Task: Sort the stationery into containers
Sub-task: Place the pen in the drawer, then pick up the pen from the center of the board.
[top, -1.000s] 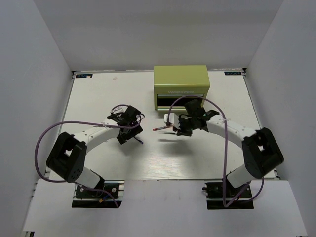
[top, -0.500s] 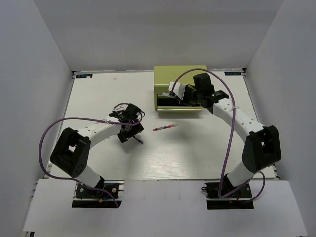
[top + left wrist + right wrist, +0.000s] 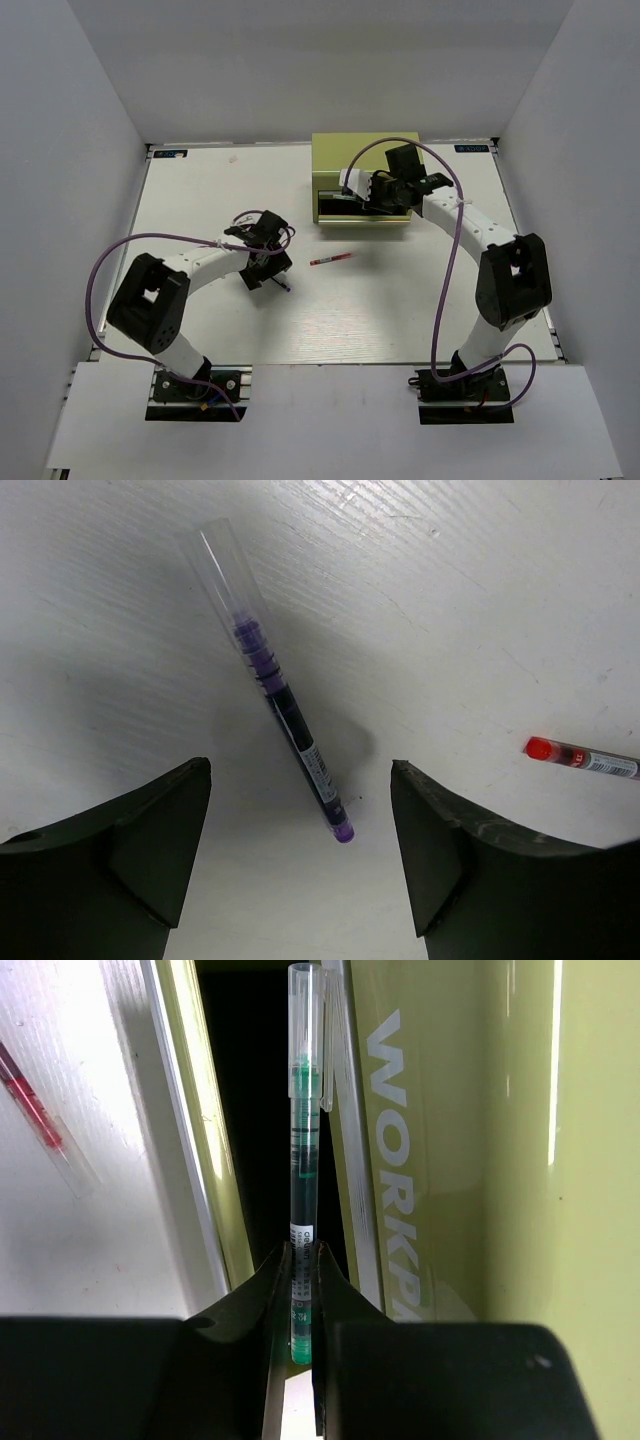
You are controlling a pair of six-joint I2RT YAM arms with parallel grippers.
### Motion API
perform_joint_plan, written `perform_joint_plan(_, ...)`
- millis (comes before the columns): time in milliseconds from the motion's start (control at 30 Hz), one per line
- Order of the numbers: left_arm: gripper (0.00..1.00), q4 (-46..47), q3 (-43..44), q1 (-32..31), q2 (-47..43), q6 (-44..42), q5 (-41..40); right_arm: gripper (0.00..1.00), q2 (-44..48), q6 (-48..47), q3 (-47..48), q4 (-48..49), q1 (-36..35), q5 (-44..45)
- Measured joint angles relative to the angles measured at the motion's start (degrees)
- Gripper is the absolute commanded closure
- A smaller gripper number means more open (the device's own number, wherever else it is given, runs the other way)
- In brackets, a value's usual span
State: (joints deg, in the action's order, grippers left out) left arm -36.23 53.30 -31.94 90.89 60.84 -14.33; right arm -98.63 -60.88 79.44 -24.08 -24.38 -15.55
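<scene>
The thin purple pen below my wide-open left gripper would stay on the tabletop if I lifted now.
My right gripper (image 3: 303, 1280) is shut on a thin green pen (image 3: 303, 1160) and holds it over the open dark drawer gap of the olive-green tool chest (image 3: 366, 160), beside its pale lettering (image 3: 395, 1160). In the top view the right gripper (image 3: 372, 190) is at the chest's front. My left gripper (image 3: 300, 880) is open just above a thin purple pen (image 3: 275, 685) lying on the table, the pen's end between the fingers. It shows in the top view (image 3: 282, 285) too. A thin red pen (image 3: 331, 259) lies on the table between the arms, also in the left wrist view (image 3: 585, 760).
White walls enclose the white table (image 3: 200, 200) on three sides. The chest stands at the back centre.
My right gripper carried the green pen from the table's middle up to the chest's drawer opening. The left gripper stayed over the purple pen.
</scene>
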Motion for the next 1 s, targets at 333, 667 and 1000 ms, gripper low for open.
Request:
perform_joint_plan(333,0.23,0.7,0.0,0.0,1.8,0.0,0.3,0.90,-2.5,-0.1,0.0,0.2,0.0,1.1)
perform_joint_plan(667,0.31,0.8,0.2,0.0,2.3,0.1,0.2,0.57,-3.9,0.5,0.0,0.5,0.0,2.3)
perform_joint_plan(1000,0.61,1.3,0.9,0.0,3.5,0.3,0.2,0.57,-2.5,3.1,-0.8,0.7,0.2,0.3)
